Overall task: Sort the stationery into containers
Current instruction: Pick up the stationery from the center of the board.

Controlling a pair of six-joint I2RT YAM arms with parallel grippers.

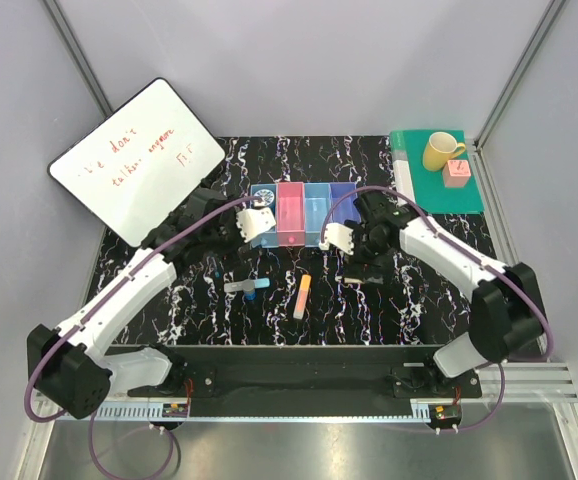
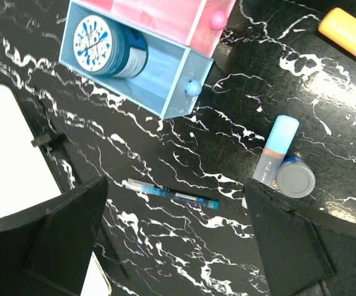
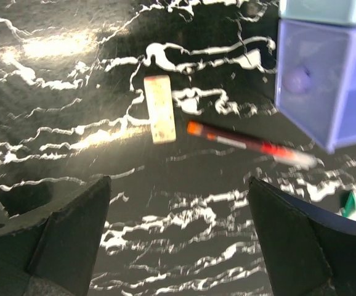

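My right gripper is to grab the white eraser [image 3: 159, 108] by the middle of its long sides, so the eraser's red end stays free to go into a bin.
The four joined bins [image 1: 304, 212] stand at mid table. A blue round bottle [image 2: 107, 46] lies in the light blue end bin [image 2: 165, 92], next to the pink bin [image 2: 165, 15]. My left gripper [image 1: 257, 222] is open and empty above a blue pen [image 2: 173, 195]. A grey marker with a cyan tip [image 2: 275, 150], a round blue cap [image 2: 295, 177] and an orange-yellow bar [image 2: 350, 31] lie to its right. My right gripper [image 1: 337, 238] is open and empty, above the table near a white eraser [image 3: 159, 108] and a red pen [image 3: 252, 145] beside the purple bin [image 3: 326, 92].
A whiteboard [image 1: 134, 160] leans at the back left. A green book [image 1: 439, 185] with a yellow mug [image 1: 442, 150] and a pink cube [image 1: 457, 174] lies at the back right. The orange-yellow bar [image 1: 301, 296] and the marker [image 1: 239, 287] lie in front of the bins.
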